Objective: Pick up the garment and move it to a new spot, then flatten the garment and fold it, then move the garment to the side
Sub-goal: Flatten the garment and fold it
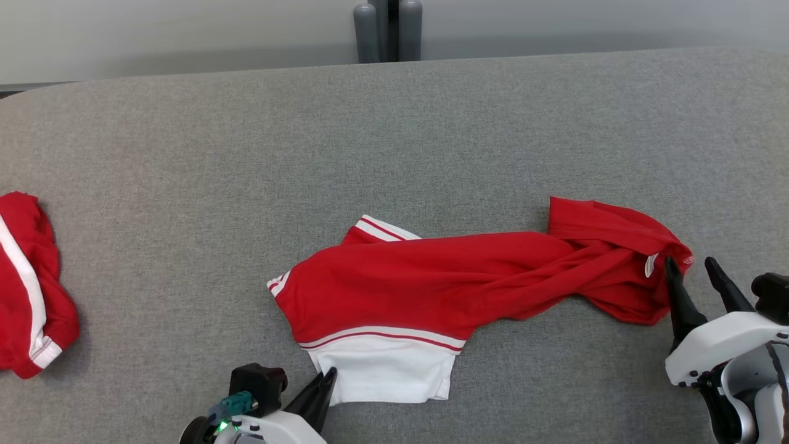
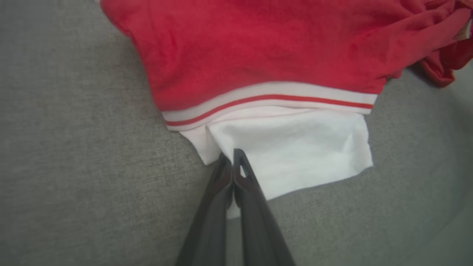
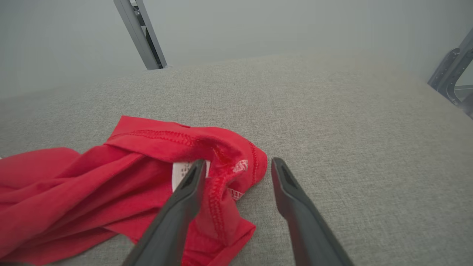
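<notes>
The right gripper grabs the garment by the hem beside the label next. That hem stands up in a bunched fold [image 3: 218, 195] while the sleeves lie slack.
The garment [image 1: 431, 277] is red with white striped trim and a white panel, lying crumpled across the middle of the grey table [image 1: 394, 135]. My left gripper [image 1: 330, 374] is at the near edge, shut on the lower left corner of the white panel [image 2: 295, 147]. In the left wrist view its fingers [image 2: 221, 177] press together, with white cloth pinched between them. My right gripper [image 1: 689, 264] stands open at the garment's right end. The bunched red edge with a white label [image 3: 179, 171] lies between and under its fingertips [image 3: 236, 168].
A second red and white garment [image 1: 28, 290] lies bunched at the table's left edge. Grey posts [image 1: 387, 28] stand behind the far edge. Metal frame bars [image 3: 140, 33] rise beyond the table. Bare grey cloth surface extends behind and to the right of the garment.
</notes>
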